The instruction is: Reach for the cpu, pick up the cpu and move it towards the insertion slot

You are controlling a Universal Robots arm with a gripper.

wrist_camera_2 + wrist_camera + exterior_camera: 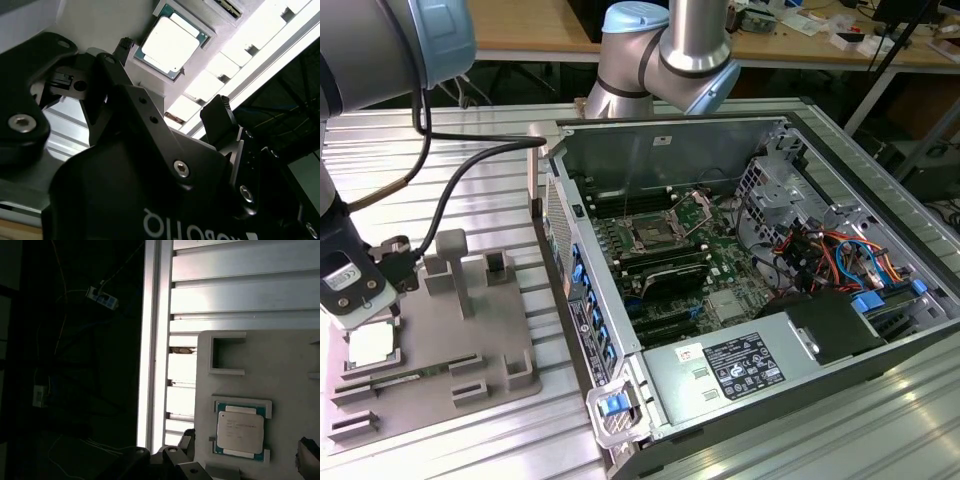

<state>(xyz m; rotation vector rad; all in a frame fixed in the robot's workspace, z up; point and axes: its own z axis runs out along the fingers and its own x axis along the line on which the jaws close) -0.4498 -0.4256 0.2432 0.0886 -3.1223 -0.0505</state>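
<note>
I need to go lower before closing, as my fingers are above the silvery CPU (240,432), short of its green rim (260,456) in the grey plate's walled hollow, and would miss now.
The cpu (370,345) is a flat silvery square with a green rim. It lies in a walled recess of the grey plastic plate (510,330) at the exterior view's left. My gripper (368,312) hangs just above it, open and holding nothing. In the second wrist view the two black fingers (220,117) stand wide apart, with the cpu (172,42) beyond them. The first wrist view shows the cpu (240,430) flat in its recess, a fingertip (186,439) at each side. The insertion slot (650,235), with a metal frame and dark centre, sits on the motherboard inside the open computer case.
The open computer case (620,330) has tall metal walls, cables and a drive cage at the exterior view's right. Raised blocks (455,265) stand on the grey plate near the gripper. A black cable (460,180) runs from the arm. The ribbed aluminium table's edge (155,340) is beside the plate.
</note>
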